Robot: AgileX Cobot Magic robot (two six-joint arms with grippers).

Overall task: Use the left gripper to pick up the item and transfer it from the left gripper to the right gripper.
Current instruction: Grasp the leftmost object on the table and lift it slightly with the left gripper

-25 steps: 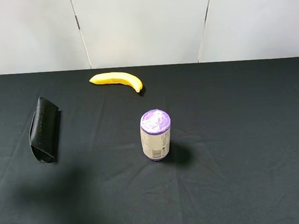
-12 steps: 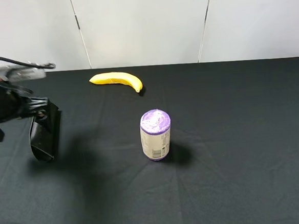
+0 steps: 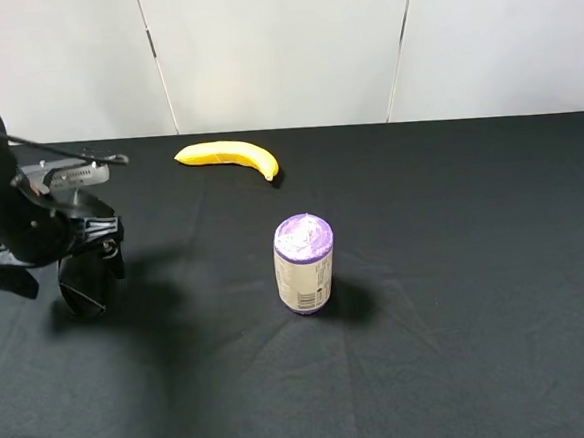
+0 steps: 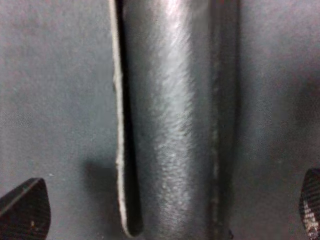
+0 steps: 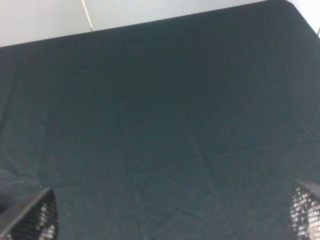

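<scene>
The left gripper needs to grab the black case [image 3: 80, 290] [image 4: 172, 125] next by its long sides, so that it can pass the case over with an end free for the right gripper.
The item, a long rounded black case [image 3: 80, 290], lies on the black table at the left; only its near end shows below my left gripper [image 3: 90, 255]. The left gripper hangs right over the case. In the left wrist view the case [image 4: 172, 125] runs lengthwise between the two fingertips [image 4: 24, 211], which stand wide apart on either side, so the left gripper [image 4: 167, 212] is open and holds nothing. Whether it touches the case I cannot tell. The right gripper [image 5: 167, 215] is open and empty over bare black cloth; it is out of the exterior view.
A yellow banana [image 3: 230, 156] lies at the back, left of centre. A purple-topped can [image 3: 304, 263] stands upright mid-table. The black cloth [image 3: 476, 266] covers the whole table; a white wall stands behind it.
The left arm came in from the left edge and moved over the black case, now covering its far half. The case, banana and can have not moved.
</scene>
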